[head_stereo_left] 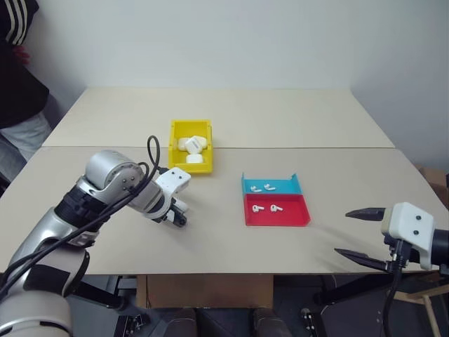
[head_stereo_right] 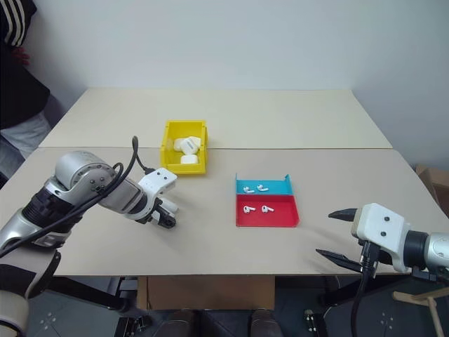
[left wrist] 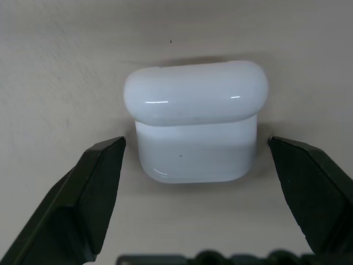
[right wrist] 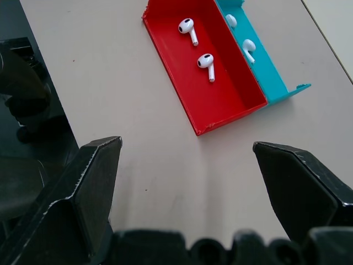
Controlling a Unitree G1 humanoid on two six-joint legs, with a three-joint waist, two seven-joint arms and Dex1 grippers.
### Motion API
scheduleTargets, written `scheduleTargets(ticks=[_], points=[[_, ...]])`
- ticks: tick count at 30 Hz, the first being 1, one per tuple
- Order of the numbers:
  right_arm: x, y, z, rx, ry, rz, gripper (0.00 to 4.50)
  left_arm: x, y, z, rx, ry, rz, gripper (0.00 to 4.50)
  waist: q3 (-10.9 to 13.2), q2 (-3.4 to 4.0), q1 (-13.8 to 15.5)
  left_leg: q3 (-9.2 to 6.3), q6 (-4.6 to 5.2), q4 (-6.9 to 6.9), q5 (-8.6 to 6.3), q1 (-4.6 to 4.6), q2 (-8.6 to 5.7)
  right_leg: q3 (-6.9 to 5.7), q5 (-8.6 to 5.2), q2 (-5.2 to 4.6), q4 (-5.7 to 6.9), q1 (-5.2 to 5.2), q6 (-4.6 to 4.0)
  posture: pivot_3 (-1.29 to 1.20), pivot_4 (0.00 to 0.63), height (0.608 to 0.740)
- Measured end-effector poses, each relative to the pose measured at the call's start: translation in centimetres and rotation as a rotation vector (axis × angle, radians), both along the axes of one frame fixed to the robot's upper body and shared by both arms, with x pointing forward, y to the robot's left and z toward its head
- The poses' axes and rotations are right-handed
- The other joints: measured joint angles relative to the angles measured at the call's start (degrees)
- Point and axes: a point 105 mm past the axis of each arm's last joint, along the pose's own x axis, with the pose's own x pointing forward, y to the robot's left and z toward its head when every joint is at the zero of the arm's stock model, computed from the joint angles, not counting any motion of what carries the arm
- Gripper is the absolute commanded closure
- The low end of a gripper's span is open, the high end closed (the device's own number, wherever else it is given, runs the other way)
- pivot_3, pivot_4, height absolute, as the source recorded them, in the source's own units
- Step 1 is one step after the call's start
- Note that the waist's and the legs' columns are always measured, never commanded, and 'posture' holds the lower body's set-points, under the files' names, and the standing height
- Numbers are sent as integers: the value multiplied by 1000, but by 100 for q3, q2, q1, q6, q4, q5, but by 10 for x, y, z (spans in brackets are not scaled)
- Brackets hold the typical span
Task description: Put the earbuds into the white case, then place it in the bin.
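The left gripper needs to close on the case, as its fingers reach down beside the white case's lower body (head_stereo_left: 181, 206) (left wrist: 196, 152).
A white case (left wrist: 196, 124) lies on the table between the two fingers of my open left gripper (left wrist: 196, 141), with a gap on each side. In the head views the left gripper (head_stereo_left: 177, 216) points down at the table just in front of the yellow bin (head_stereo_left: 173, 151). Two earbuds (head_stereo_left: 265, 208) lie in the red tray (head_stereo_left: 277, 222), and two more earbuds (head_stereo_left: 262, 187) in the blue tray (head_stereo_left: 284, 187). My right gripper (head_stereo_left: 358, 235) hangs open and empty off the table's right front, facing the trays; the red-tray earbuds (right wrist: 206, 61) lie ahead of it.
The bin holds several other white cases (head_stereo_left: 192, 145). The two shallow trays stand one behind the other right of the table's middle. A person (head_stereo_left: 14, 70) in dark clothing stands at the table's far left corner.
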Motion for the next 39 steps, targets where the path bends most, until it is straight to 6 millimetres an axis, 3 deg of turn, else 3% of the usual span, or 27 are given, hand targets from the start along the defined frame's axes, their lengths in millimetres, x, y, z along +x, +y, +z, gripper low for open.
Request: scheduleTargets(ticks=[6,18,22,27,31,36,39], points=[[0,-2,-2,-15,2,-8,0,-2,-4,-2,-9,10,-20,1702,-1,0,-2,0,0,0,0,4,0,1,0,0,2,2,0,0,150,740],[2,-2,0,-14,-11,-12,0,-7,-3,0,6,-27,-61,1724,-8,0,-14,2,0,0,0,4,1,4,1,2,3,-1,-1,0,150,740],[5,-2,5,-13,-33,-12,0,-10,-1,28,-68,-104,-101,1724,-6,-3,-22,2,0,-1,0,-6,2,4,1,2,-4,-9,0,0,150,740],[15,-4,20,-4,-94,-15,0,-7,11,79,-263,-394,-128,1724,-7,-1,-24,12,0,-4,0,4,4,9,1,0,-6,-1,-1,0,150,740],[24,-2,33,-10,-145,0,0,-9,9,90,-473,-559,-202,1724,-6,-3,-9,25,-1,-2,1,7,6,15,13,-2,-10,0,-29,0,150,740],[33,13,46,-20,-203,79,0,-31,-4,100,-778,-701,-411,1724,-7,-8,4,35,-1,-2,1,-2,8,18,28,-4,-23,-3,-43,0,150,740],[35,21,51,-28,-219,120,0,-46,-13,93,-894,-746,-530,1724,-7,-8,7,39,0,-2,0,-5,7,21,32,-4,-25,-5,-46,0,150,740]])
